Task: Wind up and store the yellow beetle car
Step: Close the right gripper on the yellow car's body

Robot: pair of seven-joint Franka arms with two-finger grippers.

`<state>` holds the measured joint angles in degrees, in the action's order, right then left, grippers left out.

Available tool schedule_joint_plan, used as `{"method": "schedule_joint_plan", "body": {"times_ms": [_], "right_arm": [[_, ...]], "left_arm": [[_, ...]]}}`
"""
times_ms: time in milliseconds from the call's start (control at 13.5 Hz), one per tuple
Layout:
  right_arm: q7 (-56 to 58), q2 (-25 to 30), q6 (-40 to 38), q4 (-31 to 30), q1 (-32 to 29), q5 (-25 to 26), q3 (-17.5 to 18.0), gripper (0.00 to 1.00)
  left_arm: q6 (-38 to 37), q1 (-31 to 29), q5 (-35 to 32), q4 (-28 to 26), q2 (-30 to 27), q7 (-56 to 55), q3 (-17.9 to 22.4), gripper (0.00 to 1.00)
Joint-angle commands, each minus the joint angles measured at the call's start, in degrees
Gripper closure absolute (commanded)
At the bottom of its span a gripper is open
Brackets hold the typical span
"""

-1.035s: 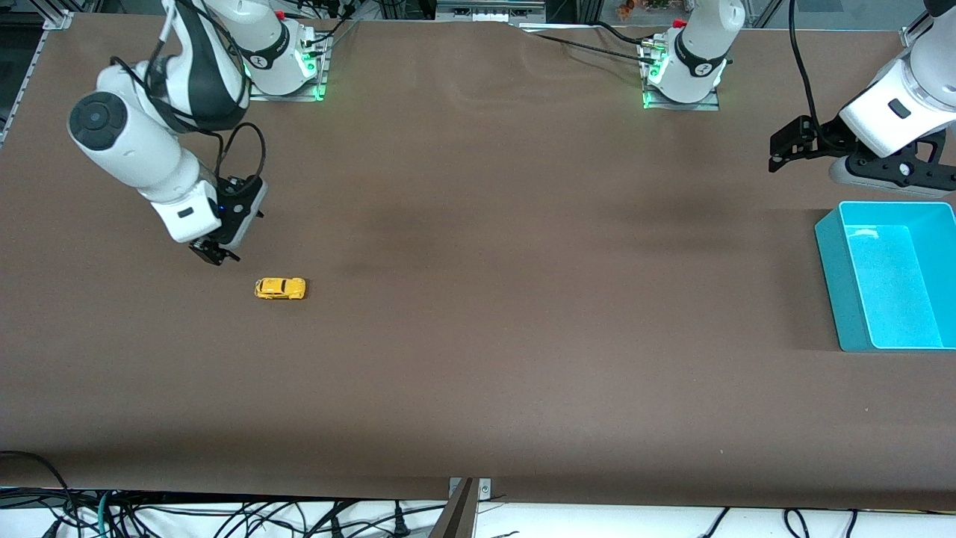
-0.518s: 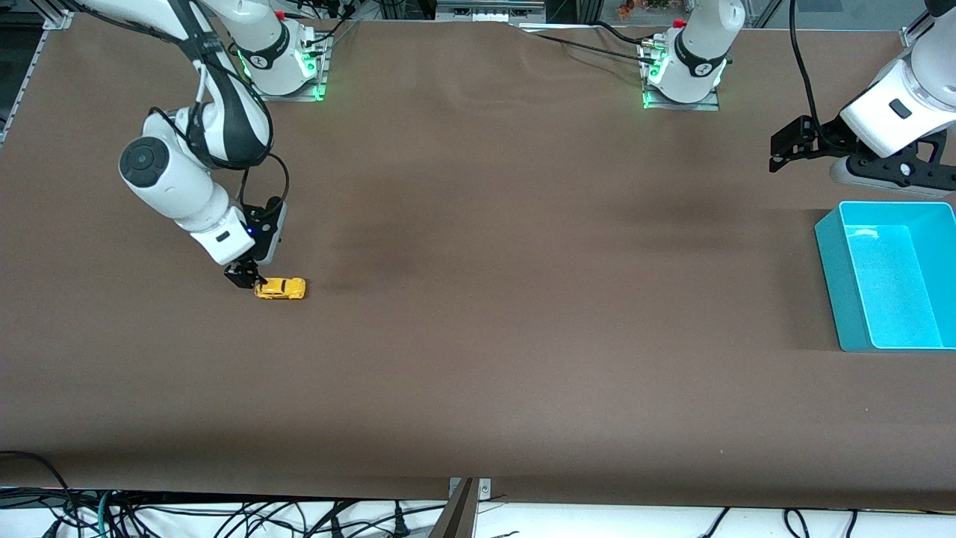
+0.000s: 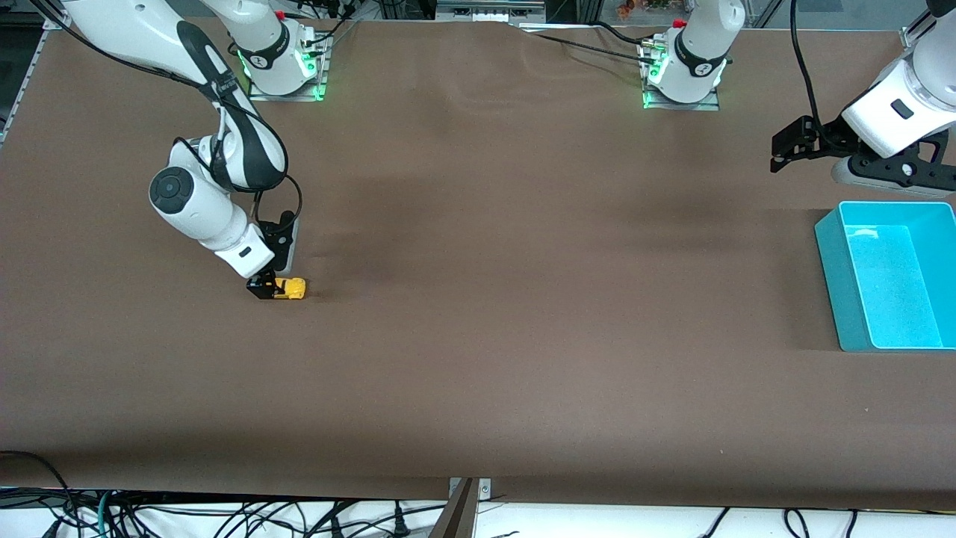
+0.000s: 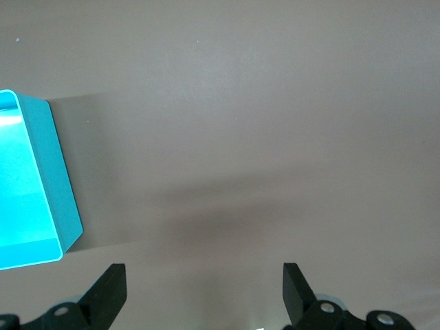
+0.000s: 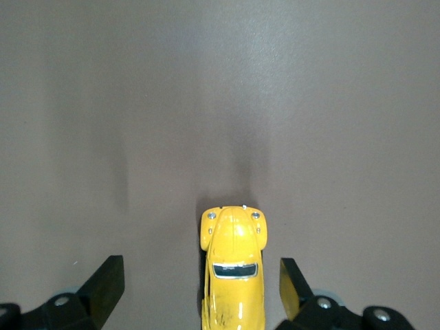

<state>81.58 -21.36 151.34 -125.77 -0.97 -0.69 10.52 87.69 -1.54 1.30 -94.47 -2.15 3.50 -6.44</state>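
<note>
My right gripper's fingers are still above the sides of the yellow beetle car, so it is too early to close. I should move about 3 cm across, toward the middle of the car, and lower about 2 cm first.
The yellow beetle car (image 3: pixel 290 288) stands on the brown table toward the right arm's end. My right gripper (image 3: pixel 263 288) is low over its end nearest the right arm's end of the table. In the right wrist view the car (image 5: pixel 233 268) lies between the open fingers (image 5: pixel 104 283), nearer one finger than the other, touching neither. My left gripper (image 3: pixel 780 155) is open and empty, up in the air over the table beside the teal bin (image 3: pixel 829 246), and waits there. The left wrist view shows its fingers (image 4: pixel 110 292) wide apart over bare table.
The teal bin, empty, stands at the left arm's end of the table and shows in the left wrist view (image 4: pixel 51 165). Cables hang past the table's front edge (image 3: pixel 478 497).
My right arm has swung down and toward the car, from up beside it to low over its end, fingers either side. The car and the left arm have not moved.
</note>
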Motion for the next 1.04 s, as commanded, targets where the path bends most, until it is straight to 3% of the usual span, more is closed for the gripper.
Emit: {"method": "schedule_joint_plan", "body": {"times_ms": [0, 518, 814, 961], "right_arm": [[2.3, -1.7, 2.0, 0.8, -1.0, 0.7, -0.1, 0.0], [5.3, -4.5, 5.3, 1.2, -2.3, 0.3, -0.1, 0.01], [5.3, -4.6, 5.3, 1.2, -2.4, 0.2, -0.1, 0.32], [5.3, -5.2, 5.4, 1.3, -2.4, 0.0, -0.1, 0.39]], "left_arm": [[-1.2, -0.2, -0.7, 1.3, 0.1, -0.3, -0.2, 0.0], [-1.3, -0.2, -0.7, 1.3, 0.1, -0.3, -0.2, 0.0], [-1.2, -0.2, -0.7, 1.3, 0.1, -0.3, -0.1, 0.0], [-1.3, -0.2, -0.7, 1.3, 0.1, -0.3, -0.1, 0.0]]}}
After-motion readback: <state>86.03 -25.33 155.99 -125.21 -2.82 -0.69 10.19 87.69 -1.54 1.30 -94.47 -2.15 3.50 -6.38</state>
